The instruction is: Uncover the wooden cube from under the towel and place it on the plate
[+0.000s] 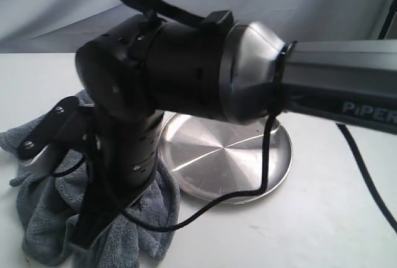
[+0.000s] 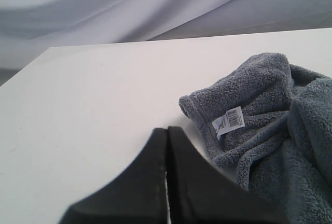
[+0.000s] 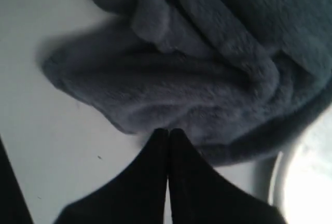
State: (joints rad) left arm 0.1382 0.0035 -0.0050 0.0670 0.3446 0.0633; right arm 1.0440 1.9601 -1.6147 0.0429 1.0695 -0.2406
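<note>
My right gripper will grab the towel (image 3: 207,68) by its edge (image 3: 166,120) next. Then it can uncover the hidden wooden cube.
The dark grey fluffy towel (image 1: 37,218) lies bunched at the front left of the white table, its edge next to the shiny steel plate (image 1: 236,150), which is bare. No wooden cube shows in any view. My right arm reaches across the scene and points down, with the right gripper (image 1: 84,240) over the towel. In the right wrist view that gripper (image 3: 167,130) is shut and empty at the edge of the towel (image 3: 207,68), with the plate rim (image 3: 303,182) close by. My left gripper (image 2: 167,129) is shut and empty over bare table beside the towel (image 2: 280,130), near its white label (image 2: 229,122).
The white table (image 2: 93,105) stretches away from the towel to its far edge, with a grey cloth backdrop (image 1: 279,1) behind it. A black cable (image 1: 267,156) hangs from the right arm across the plate. The right arm's body fills the middle of the exterior view.
</note>
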